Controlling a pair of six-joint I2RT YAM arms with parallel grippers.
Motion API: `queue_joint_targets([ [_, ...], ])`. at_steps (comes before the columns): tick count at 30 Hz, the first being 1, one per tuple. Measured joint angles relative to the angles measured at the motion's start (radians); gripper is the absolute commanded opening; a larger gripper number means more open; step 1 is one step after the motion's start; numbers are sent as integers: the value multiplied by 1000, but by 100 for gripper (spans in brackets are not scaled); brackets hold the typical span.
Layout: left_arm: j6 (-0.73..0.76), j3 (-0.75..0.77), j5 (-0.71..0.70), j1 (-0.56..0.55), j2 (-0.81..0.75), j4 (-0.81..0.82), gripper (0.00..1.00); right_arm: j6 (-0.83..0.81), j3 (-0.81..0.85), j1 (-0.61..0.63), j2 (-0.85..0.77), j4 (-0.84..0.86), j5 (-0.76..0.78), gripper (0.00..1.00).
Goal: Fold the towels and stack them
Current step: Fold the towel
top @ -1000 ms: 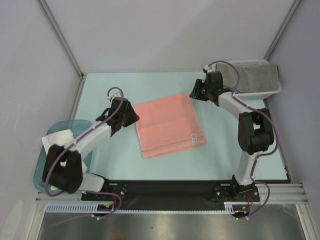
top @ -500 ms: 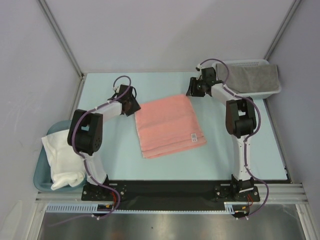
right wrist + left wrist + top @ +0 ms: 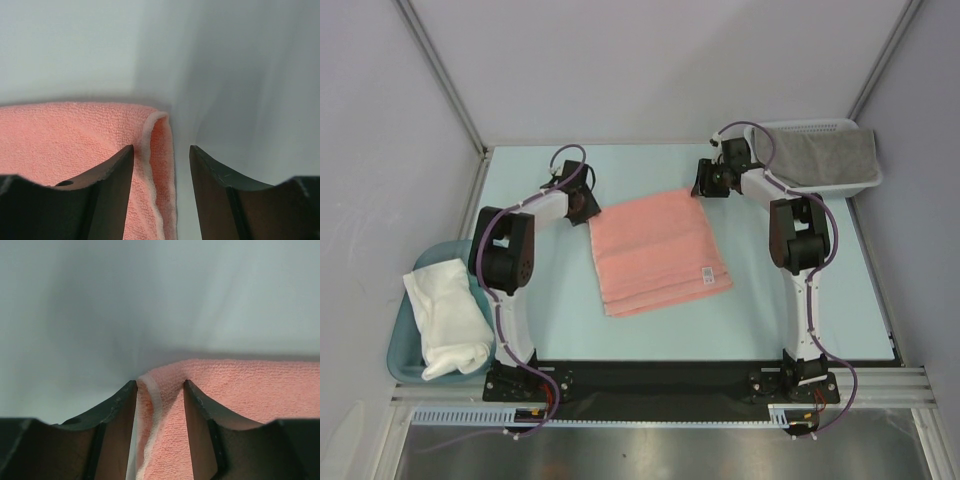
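Observation:
Next, my right gripper grabs the salmon-pink towel's far corner (image 3: 693,194) (image 3: 154,140) at its side edge, to let the towel's far edge fold toward the near one.
A folded salmon-pink towel (image 3: 655,250) with a small white label lies flat mid-table. My left gripper (image 3: 588,207) is at its far left corner and my right gripper (image 3: 704,184) at its far right corner. In the left wrist view the left gripper (image 3: 160,385) is open, and the towel's (image 3: 250,390) raised hemmed corner sits between the fingers. In the right wrist view the right gripper (image 3: 161,147) is open astride the towel's (image 3: 65,135) folded edge, with bare table by the right finger. A white towel (image 3: 445,318) and a grey towel (image 3: 830,155) lie off to the sides.
The white towel rests in a teal tub (image 3: 402,345) at the near left, just off the table. The grey towel hangs in a white mesh basket (image 3: 810,127) at the far right corner. Grey walls close the table (image 3: 790,310) on three sides.
Both arms have stretched out so the grippers reach the pink towel's far corners. The left arm swung away from over the tub. The right jaws have widened.

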Motion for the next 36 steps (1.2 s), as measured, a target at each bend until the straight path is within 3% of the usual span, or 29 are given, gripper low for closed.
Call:
queue_joint_targets([
  [24,76,5,-7,13,-2,-35,54,-37,60,35,4,-15,14,54],
  [36,85,14,3,19,7,-38,45,-69,110,48,68,-47,76,53],
])
